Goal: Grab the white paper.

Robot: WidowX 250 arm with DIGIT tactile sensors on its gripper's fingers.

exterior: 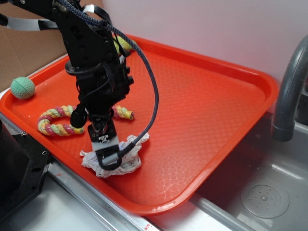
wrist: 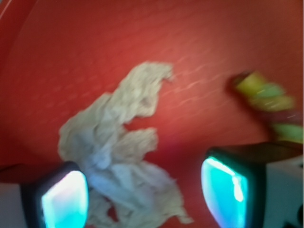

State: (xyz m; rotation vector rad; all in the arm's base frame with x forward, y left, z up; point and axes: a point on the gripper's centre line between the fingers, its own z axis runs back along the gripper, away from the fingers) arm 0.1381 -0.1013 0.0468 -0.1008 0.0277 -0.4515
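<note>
My gripper takes hold of the wad by its crumpled, thickly folded body (exterior: 126, 165) next, to lift the white paper from the tray (exterior: 202, 110).
The white paper (exterior: 126, 162) is a crumpled off-white wad lying on the orange tray (exterior: 202, 110) near its front edge. In the wrist view the white paper (wrist: 118, 161) spreads between and beyond the two fingers. My gripper (exterior: 108, 156) hangs straight over the wad, low above it, and stands open. In the wrist view the gripper (wrist: 145, 194) shows two glowing cyan pads (wrist: 223, 190), wide apart, with the wad's near part lying between them. Whether the fingertips touch the paper is not clear.
A multicoloured rope toy (exterior: 60, 121) curls on the tray left of the gripper, its end (wrist: 270, 102) showing at right in the wrist view. A green ball (exterior: 22, 88) sits at the tray's left corner. A grey faucet (exterior: 288, 91) and sink lie at right.
</note>
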